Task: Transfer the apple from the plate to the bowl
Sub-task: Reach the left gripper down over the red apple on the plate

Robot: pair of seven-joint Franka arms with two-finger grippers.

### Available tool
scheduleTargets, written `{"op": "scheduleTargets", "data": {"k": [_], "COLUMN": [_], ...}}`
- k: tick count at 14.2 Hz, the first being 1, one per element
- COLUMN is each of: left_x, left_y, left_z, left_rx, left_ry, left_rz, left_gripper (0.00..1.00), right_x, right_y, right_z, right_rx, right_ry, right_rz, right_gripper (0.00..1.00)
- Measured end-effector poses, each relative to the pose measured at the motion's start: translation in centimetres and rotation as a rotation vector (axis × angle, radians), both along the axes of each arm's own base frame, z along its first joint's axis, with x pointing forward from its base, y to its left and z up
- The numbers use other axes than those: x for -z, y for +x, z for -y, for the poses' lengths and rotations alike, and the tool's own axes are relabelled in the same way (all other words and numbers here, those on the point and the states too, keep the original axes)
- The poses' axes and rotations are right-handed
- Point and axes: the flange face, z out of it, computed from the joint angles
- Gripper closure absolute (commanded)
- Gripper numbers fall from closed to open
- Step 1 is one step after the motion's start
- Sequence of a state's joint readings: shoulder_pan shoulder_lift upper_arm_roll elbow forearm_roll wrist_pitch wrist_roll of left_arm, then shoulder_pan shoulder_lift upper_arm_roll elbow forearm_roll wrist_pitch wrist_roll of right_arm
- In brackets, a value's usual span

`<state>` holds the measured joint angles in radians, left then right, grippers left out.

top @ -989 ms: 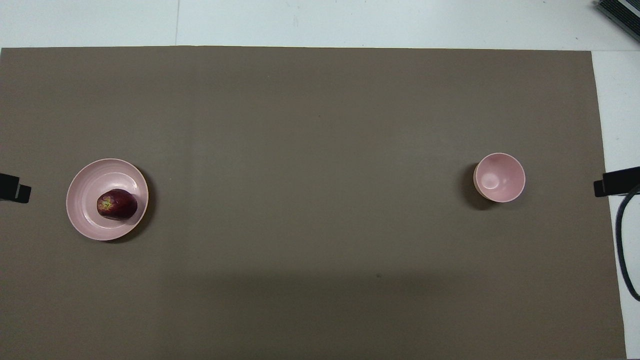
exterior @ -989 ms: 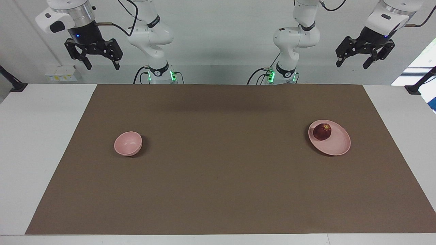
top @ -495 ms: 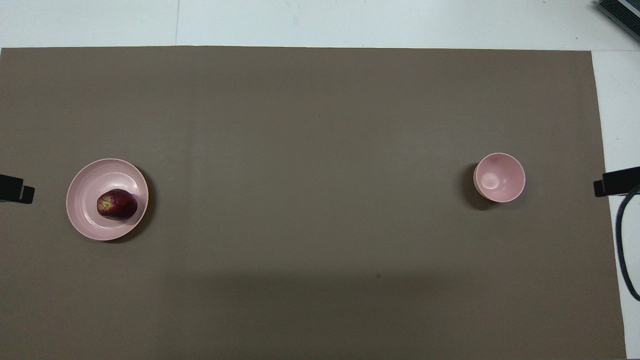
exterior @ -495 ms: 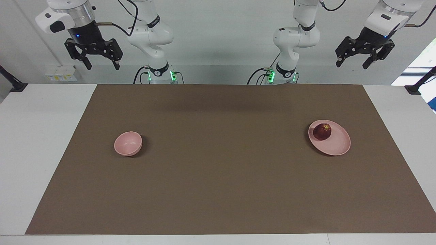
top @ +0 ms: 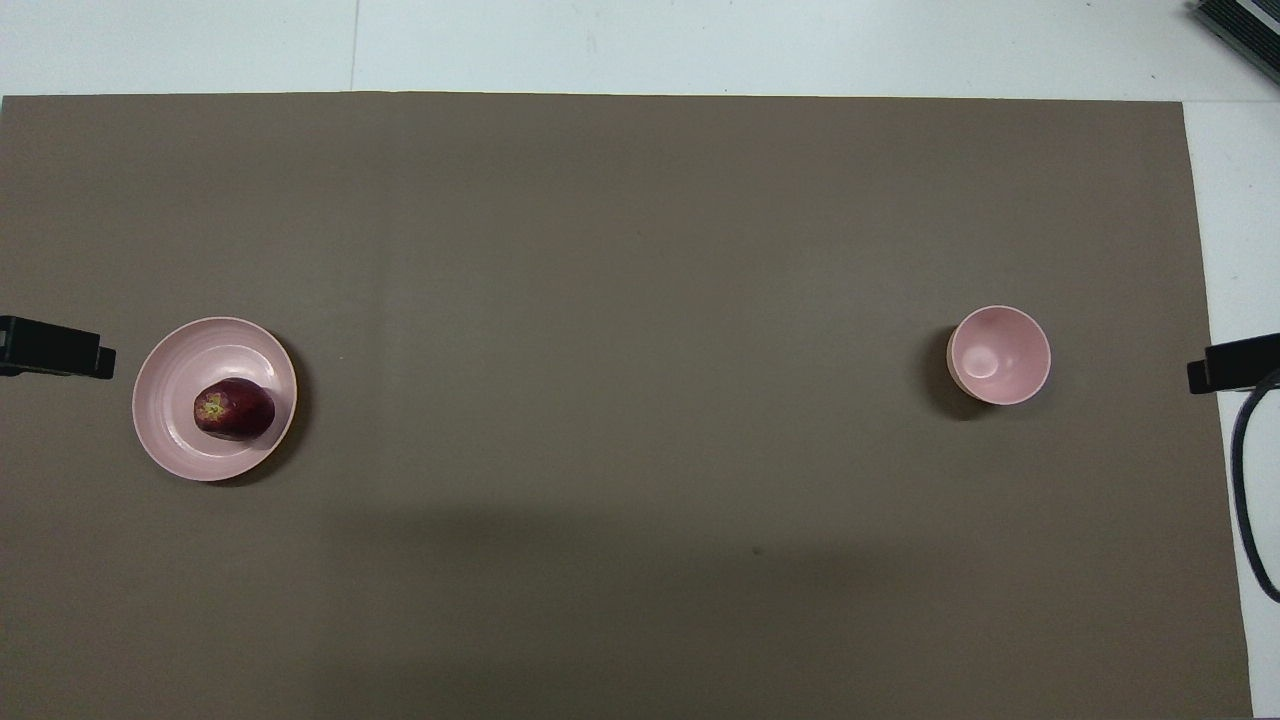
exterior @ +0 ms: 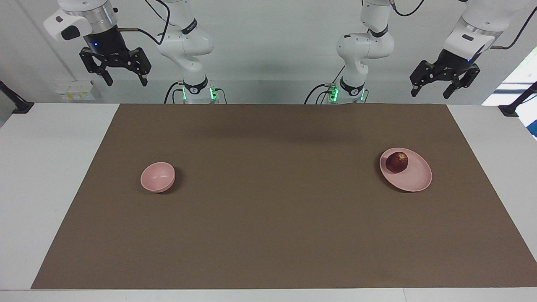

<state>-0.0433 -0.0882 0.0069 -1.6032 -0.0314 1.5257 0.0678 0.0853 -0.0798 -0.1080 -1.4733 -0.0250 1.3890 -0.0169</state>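
My left gripper grips the apple's round red sides next, to move the apple (top: 234, 409) from the plate toward the bowl (top: 999, 355).
The dark red apple (exterior: 397, 162) (top: 234, 409) lies on the pale pink plate (exterior: 415, 181) (top: 170, 445), toward the left arm's end of the table. The small pink bowl (exterior: 157, 177) (top: 998, 355) stands empty toward the right arm's end. My left gripper (exterior: 432, 88) is open and empty, raised high, nearer the robots' edge than the plate. One of its fingers (top: 55, 347) shows beside the plate in the overhead view. My right gripper (exterior: 126, 82) is open and empty and waits high up at its own end.
A brown mat (exterior: 268, 235) covers most of the white table (exterior: 42, 167). Black mounts (exterior: 19, 105) (exterior: 512, 108) stand at both ends of the table. A dark cable (top: 1245, 480) hangs at the right arm's end.
My left gripper has come down a little and moved toward the plate; its finger reaches further into the overhead view. The right arm, apple, plate and bowl have not moved.
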Motion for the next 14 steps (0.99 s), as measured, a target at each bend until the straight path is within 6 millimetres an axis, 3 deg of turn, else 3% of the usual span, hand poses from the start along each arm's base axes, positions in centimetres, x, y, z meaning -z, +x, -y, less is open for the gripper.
{"op": "scheduleTargets", "data": {"k": [7, 14], "left_x": [11.6, 20.5], "left_y": [1.5, 1.1], "left_z": [-1.1, -3.6], "left_rx": [-0.025, -0.057], "left_ry": [-0.001, 0.001], "left_rz": [0.002, 0.053], "left_gripper": [0.0, 0.01], "right_x": [0.0, 0.0], "right_y": [0.0, 0.0], "right_z": [0.0, 0.0], "right_rx": [0.0, 0.0], "right_ry": [0.0, 0.0], "right_rz": [0.0, 0.0], "right_gripper": [0.0, 0.0]}}
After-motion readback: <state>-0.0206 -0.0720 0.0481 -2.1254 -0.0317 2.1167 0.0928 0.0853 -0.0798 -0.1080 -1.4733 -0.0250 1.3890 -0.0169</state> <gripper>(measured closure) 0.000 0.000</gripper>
